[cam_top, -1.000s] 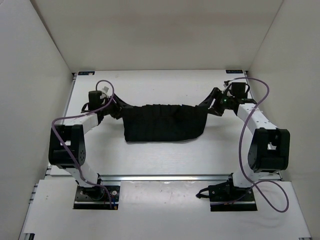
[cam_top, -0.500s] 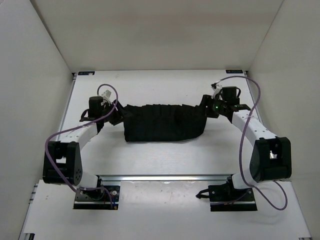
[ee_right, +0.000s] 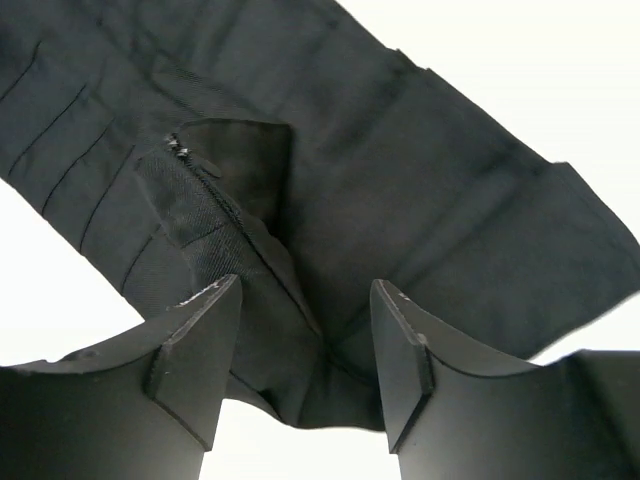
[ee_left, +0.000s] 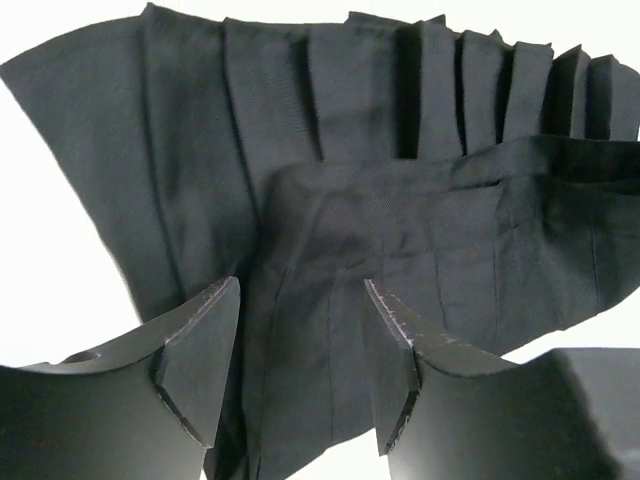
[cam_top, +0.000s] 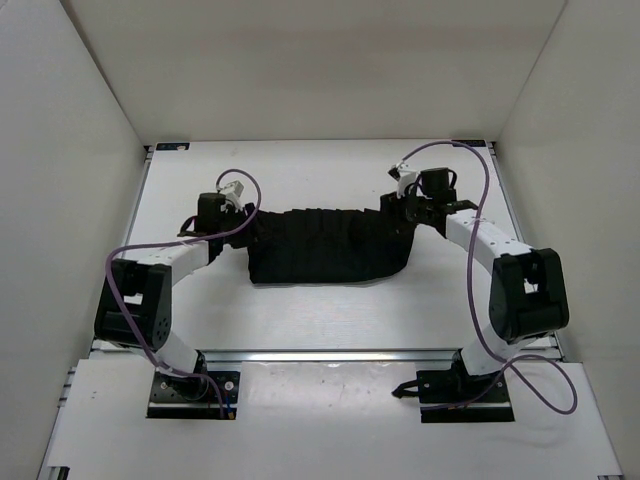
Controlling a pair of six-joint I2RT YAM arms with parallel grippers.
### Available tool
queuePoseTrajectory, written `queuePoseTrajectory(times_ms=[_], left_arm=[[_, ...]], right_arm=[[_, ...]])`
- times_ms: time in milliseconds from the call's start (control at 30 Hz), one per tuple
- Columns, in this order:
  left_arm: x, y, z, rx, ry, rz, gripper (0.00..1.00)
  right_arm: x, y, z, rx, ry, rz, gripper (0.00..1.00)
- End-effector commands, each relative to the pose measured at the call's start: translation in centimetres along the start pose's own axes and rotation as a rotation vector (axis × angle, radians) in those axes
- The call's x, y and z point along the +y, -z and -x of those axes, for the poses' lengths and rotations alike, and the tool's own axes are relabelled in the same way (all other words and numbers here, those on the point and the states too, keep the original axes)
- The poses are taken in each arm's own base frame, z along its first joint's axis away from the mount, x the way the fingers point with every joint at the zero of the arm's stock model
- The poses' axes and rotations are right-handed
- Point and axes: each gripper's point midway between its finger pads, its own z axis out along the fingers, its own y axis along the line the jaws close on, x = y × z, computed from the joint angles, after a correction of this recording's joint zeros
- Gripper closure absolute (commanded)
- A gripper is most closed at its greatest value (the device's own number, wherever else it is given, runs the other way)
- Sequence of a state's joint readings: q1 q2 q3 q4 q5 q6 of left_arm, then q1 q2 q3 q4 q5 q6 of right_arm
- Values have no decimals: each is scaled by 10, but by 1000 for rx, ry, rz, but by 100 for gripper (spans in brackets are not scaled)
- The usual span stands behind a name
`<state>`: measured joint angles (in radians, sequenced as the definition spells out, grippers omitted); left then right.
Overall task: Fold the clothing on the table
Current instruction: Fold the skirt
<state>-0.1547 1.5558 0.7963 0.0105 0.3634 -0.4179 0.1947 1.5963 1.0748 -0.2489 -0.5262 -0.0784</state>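
My right gripper picks up the clothing by its corner at the zipper seam (ee_right: 200, 180) next, opposite my left gripper, to straighten it for folding.
The clothing (cam_top: 330, 245), a black pleated garment, lies bunched in a wide band across the middle of the table (cam_top: 320, 310). My left gripper (cam_top: 246, 232) is at its left end. In the left wrist view the left gripper (ee_left: 300, 310) stands open, its fingers (ee_left: 200, 350) straddling a folded fabric edge (ee_left: 330, 240). My right gripper (cam_top: 397, 212) is at the garment's far right corner. In the right wrist view the right gripper (ee_right: 305, 310) is open too, with a cloth corner and a zipper seam (ee_right: 200, 180) lying between its fingers (ee_right: 405, 350).
White walls (cam_top: 70, 200) enclose the table on three sides. A metal rail (cam_top: 330, 355) runs along the near edge just behind both arm bases. Purple cables (cam_top: 480, 280) loop over each arm. Small black brackets (cam_top: 172, 147) mark the far corners.
Both grippers have closed in on the garment's ends, the left moving right and the right moving left and farther back. The cloth has barely shifted.
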Motion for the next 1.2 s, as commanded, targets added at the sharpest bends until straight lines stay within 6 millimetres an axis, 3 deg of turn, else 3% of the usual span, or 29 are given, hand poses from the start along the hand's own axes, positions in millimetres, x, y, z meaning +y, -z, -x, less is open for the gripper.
queuePoseTrajectory(times_ms=[0, 167, 300, 400, 633, 733, 800, 933, 1000, 1033, 1167], left_arm=[[-13, -4, 30, -110, -92, -41, 38], [-13, -13, 32, -116, -130, -28, 37], [-13, -26, 25, -73, -126, -32, 37], [-15, -30, 17, -56, -142, -36, 38], [-18, -32, 14, -46, -129, -69, 44], [-21, -31, 14, -41, -124, -74, 44], [-23, -28, 13, -46, -128, -84, 39], [-23, -25, 14, -54, -120, -91, 38], [-24, -23, 15, -57, -125, -92, 38], [-25, -22, 15, -57, -129, -99, 38], [-25, -22, 12, -41, -123, -115, 41]], right_arm=[[14, -6, 33, -91, 153, 65, 48], [27, -13, 51, -131, 198, 118, 48], [30, -33, 57, -81, 218, 154, 48], [27, -46, 53, -45, 206, 164, 49], [40, -51, 35, 7, 195, 260, 54], [47, -55, 28, 64, 188, 303, 55], [44, -58, 25, 83, 178, 281, 54], [38, -46, 39, -12, 155, 216, 54], [35, -26, 63, -127, 157, 152, 53], [30, -21, 66, -167, 129, 138, 53], [44, 9, 84, -262, 126, 224, 53]])
